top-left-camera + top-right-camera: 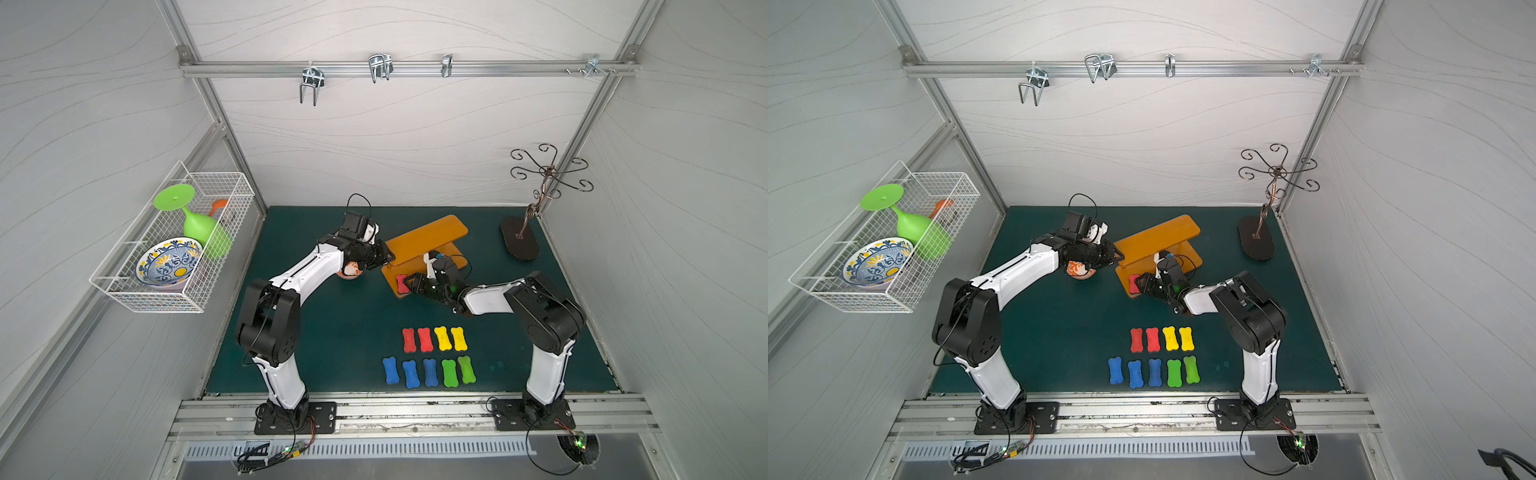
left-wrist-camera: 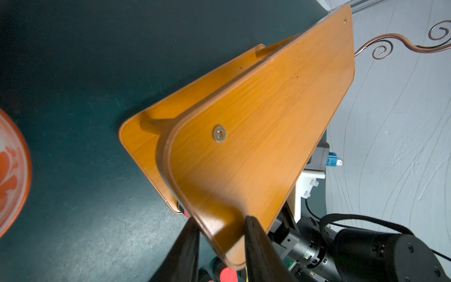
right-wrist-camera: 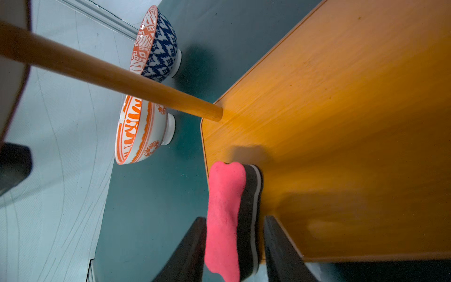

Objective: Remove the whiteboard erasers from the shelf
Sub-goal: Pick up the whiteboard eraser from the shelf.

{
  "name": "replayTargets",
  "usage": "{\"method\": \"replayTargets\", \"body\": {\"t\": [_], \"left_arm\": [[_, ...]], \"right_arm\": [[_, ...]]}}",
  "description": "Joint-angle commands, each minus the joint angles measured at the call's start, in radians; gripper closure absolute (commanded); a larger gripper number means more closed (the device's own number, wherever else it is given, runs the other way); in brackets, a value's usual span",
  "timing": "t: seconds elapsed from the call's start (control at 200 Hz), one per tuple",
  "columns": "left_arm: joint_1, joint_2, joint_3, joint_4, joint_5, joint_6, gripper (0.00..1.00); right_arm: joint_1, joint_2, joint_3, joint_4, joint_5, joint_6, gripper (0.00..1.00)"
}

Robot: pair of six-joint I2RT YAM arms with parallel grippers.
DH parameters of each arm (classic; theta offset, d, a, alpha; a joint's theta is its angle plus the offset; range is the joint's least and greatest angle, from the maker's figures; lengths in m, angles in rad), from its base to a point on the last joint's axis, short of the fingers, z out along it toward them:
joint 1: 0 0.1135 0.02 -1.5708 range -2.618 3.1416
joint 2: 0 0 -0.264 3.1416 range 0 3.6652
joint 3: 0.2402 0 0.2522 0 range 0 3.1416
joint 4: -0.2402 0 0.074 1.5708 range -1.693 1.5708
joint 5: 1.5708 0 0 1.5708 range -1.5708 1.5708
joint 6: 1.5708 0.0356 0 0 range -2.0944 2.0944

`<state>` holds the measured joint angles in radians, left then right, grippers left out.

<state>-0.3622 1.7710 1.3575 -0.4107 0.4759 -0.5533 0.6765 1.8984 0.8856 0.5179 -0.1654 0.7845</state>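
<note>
My right gripper shuts its fingers together on top of the near half of the red whiteboard eraser (image 1: 401, 284) next, to draw it off the shelf's lower board, red side up.
The orange two-tier shelf (image 1: 428, 235) (image 1: 1158, 239) stands at the back middle of the green mat. My left gripper (image 1: 390, 255) (image 2: 219, 219) is shut on the near corner of its upper board (image 2: 244, 146). A red whiteboard eraser (image 1: 401, 284) (image 3: 224, 207) sits at the end of the lower board (image 3: 341, 122), overhanging its edge. My right gripper (image 1: 409, 286) (image 3: 234, 217) straddles it, open. One finger touches the red face, and a narrow gap shows on the dark side. Several more erasers (image 1: 425, 339), red, yellow, blue and green, lie in two rows on the mat in front.
An orange-patterned bowl (image 1: 351, 272) (image 3: 144, 131) sits under my left wrist, with a blue-patterned bowl (image 3: 158, 46) beyond it. A white wire basket (image 1: 195, 299) hangs on the left wall. A scrolled metal stand (image 1: 519, 241) is at the back right.
</note>
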Motion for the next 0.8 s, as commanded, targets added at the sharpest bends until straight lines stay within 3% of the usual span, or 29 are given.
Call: {"method": "replayTargets", "body": {"t": [0.0, 0.125, 0.335, 0.55, 0.795], "left_arm": [[-0.002, -0.002, 0.015, 0.008, 0.005, 0.022, 0.66], [-0.001, -0.005, 0.012, 0.007, 0.004, 0.025, 0.66], [-0.001, -0.017, 0.011, 0.005, -0.003, 0.03, 0.66], [-0.001, -0.069, 0.011, -0.016, -0.027, 0.033, 0.62], [-0.001, -0.198, -0.008, -0.073, -0.087, 0.034, 0.56]], "right_arm": [[0.015, 0.025, 0.047, -0.035, 0.001, -0.053, 0.58], [0.016, 0.032, 0.021, -0.044, 0.017, -0.079, 0.68], [0.035, -0.001, 0.014, -0.095, 0.042, -0.12, 1.0], [0.076, -0.072, 0.032, -0.16, 0.091, -0.125, 1.0], [0.163, -0.268, -0.029, -0.249, 0.22, -0.081, 1.0]]}}
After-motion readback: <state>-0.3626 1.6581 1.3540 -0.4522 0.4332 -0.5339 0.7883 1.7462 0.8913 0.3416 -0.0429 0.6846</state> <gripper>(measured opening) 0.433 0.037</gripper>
